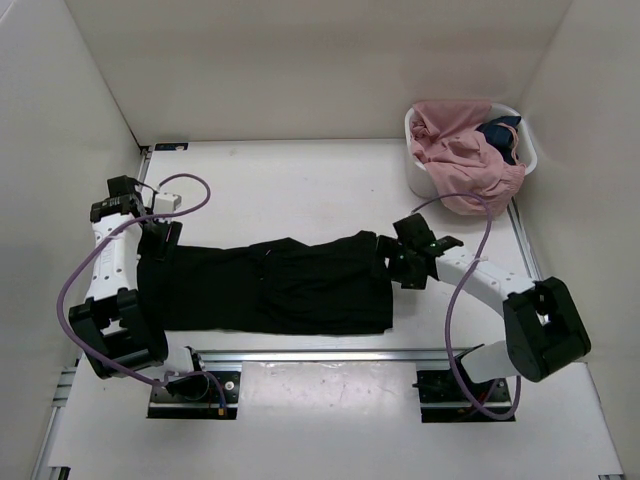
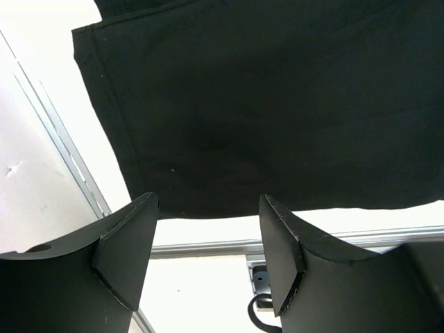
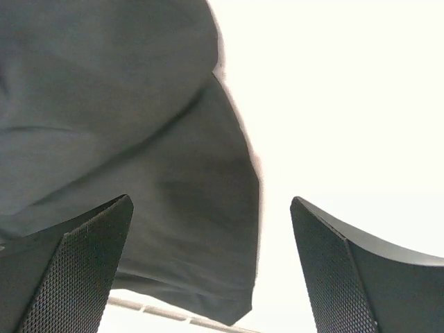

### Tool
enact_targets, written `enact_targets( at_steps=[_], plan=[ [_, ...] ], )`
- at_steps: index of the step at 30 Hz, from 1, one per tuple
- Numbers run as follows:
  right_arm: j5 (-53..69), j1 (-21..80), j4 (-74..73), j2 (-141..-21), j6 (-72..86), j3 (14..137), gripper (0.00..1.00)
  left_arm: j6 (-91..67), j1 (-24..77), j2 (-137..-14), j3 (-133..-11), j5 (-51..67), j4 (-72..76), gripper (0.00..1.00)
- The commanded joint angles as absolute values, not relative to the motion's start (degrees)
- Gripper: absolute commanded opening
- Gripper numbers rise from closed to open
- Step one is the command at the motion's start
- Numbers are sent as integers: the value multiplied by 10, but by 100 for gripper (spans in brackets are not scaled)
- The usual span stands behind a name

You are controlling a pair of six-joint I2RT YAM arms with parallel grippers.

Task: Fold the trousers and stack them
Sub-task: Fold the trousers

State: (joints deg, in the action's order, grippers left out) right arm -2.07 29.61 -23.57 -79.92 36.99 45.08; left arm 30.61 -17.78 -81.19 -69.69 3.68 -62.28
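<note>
Next, my right gripper grabs the black trousers [image 1: 270, 285] by the end edge opposite my left gripper, to fold that end across the rest of them.
The black trousers [image 1: 270, 285] lie flat across the middle of the table, stretched left to right. They also fill the left wrist view [image 2: 263, 104] and the left part of the right wrist view [image 3: 125, 139]. My left gripper [image 1: 158, 238] hovers over their far left corner; its jaws stand open and empty [image 2: 208, 257]. My right gripper [image 1: 398, 262] hovers over their right end, also open and empty [image 3: 211, 270], with the cloth's edge between its fingers.
A white basket [image 1: 525, 150] at the back right holds a pink garment [image 1: 462, 160] and a dark blue cloth [image 1: 500, 135]. White walls enclose the table on three sides. A metal rail [image 1: 320, 355] runs along the near edge.
</note>
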Motion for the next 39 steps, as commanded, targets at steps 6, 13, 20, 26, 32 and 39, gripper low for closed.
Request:
enact_targets(
  at_steps=[6, 13, 20, 26, 32, 39],
  plan=[
    [148, 277, -121, -866, 354, 424, 95, 304, -180, -793, -693, 22, -615, 71],
    [63, 282, -222, -936, 394, 446, 89, 304, -180, -793, -693, 10, -615, 71],
    [-46, 301, -346, -855, 371, 510, 89, 304, -180, -798, -693, 10, -610, 71],
    [-143, 312, -441, -840, 344, 603, 89, 304, -180, -803, -693, 10, -610, 71],
    [-48, 305, -379, -891, 338, 572, 89, 304, -180, -803, -693, 10, -610, 71],
    [67, 311, -265, -982, 327, 519, 93, 304, -180, -797, -688, -1, -605, 71]
  ],
)
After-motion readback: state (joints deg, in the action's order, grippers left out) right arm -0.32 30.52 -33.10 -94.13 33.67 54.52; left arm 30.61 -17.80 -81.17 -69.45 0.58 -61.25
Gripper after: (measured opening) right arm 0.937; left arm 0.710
